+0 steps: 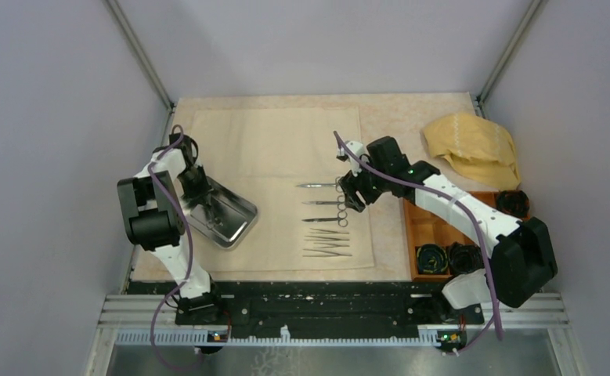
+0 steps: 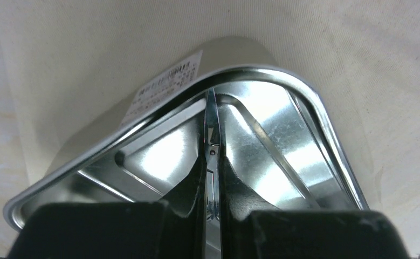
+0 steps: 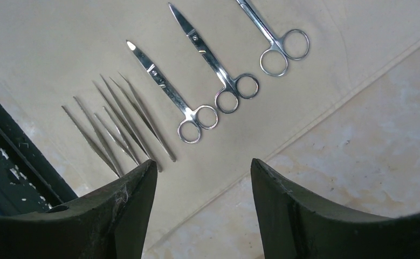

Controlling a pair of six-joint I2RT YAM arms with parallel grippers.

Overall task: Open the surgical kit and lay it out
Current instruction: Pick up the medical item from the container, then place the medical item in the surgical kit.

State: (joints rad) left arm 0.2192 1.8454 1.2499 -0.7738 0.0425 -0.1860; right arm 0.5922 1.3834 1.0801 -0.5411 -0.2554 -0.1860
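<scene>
I have the fingers of my left gripper closed on the steel scissors behind the pivot [image 1: 209, 204], so the scissors would come up out of the tray if I lifted it now.
The cream cloth sheet [image 1: 270, 149] lies spread flat on the table. The steel tray [image 1: 235, 223] sits tilted at its left front corner. My left gripper [image 1: 201, 202] reaches into the tray [image 2: 283, 140] and is shut on a pair of steel scissors [image 2: 212, 124], blade pointing away. Three pairs of scissors [image 1: 325, 203] and several tweezers [image 1: 326, 249] lie in a row on the sheet. My right gripper [image 1: 354, 196] hovers open and empty by the scissors' ring handles. In the right wrist view it [image 3: 203, 164] is over the sheet's edge, with the scissors [image 3: 197, 70] and tweezers [image 3: 116, 127] beyond.
A mustard-yellow cloth [image 1: 474, 145] is bunched at the back right. An orange compartment box [image 1: 427, 223] with black coils [image 1: 431, 257] stands at the right. The black base rail [image 1: 325, 301] runs along the near edge. A white label [image 2: 164, 89] is on the tray's outer wall.
</scene>
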